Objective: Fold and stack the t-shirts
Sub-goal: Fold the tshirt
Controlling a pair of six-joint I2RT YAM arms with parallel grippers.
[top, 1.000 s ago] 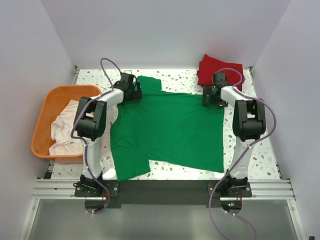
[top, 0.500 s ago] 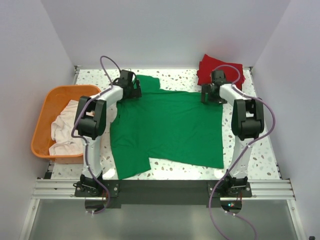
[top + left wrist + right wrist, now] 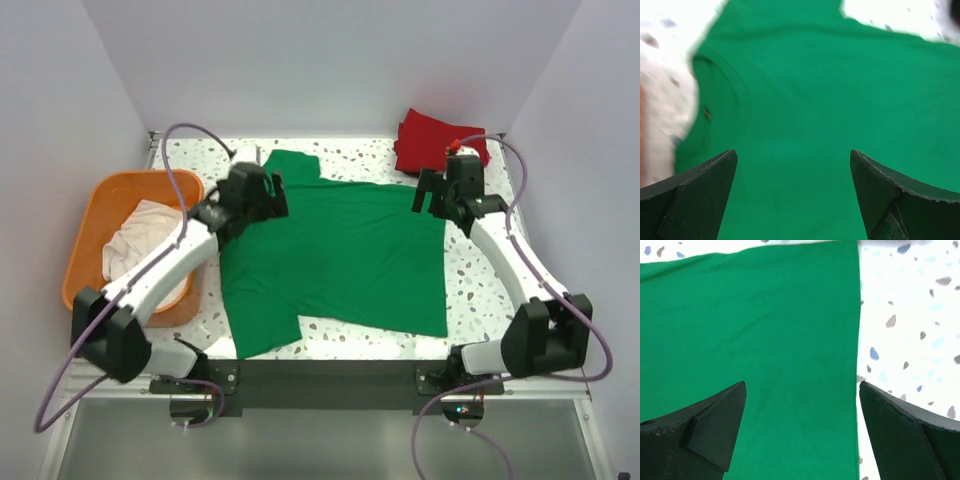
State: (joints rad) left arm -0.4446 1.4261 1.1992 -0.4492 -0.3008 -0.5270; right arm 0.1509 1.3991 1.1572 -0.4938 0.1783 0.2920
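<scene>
The green t-shirt (image 3: 340, 255) should next be grabbed by its near sleeve end (image 3: 267, 343) with the robot's left gripper, so that the t-shirt's near side can be folded over the t-shirt's body.
A bright green t-shirt (image 3: 340, 255) lies spread flat in the middle of the table, collar toward the left. My left gripper (image 3: 262, 195) is open and empty above the shirt's collar end; in the left wrist view (image 3: 792, 165) only green cloth (image 3: 805, 100) shows between its fingertips. My right gripper (image 3: 432, 195) is open and empty over the shirt's far right corner; the right wrist view (image 3: 802, 390) shows the cloth's edge (image 3: 840, 340) below. A folded red t-shirt (image 3: 435, 140) lies at the back right. An off-white t-shirt (image 3: 140, 245) lies in the basket. A black t-shirt is in view, folded under the red one.
The orange plastic basket (image 3: 85, 230) stands at the table's left edge, beside my left arm. Bare speckled tabletop (image 3: 490, 290) shows to the right of the green shirt. White walls close in the back and both sides.
Both arms have swung their elbows outward and drawn back toward me. Both grippers have come a little off the shirt's far edge. The green shirt lies much as before.
</scene>
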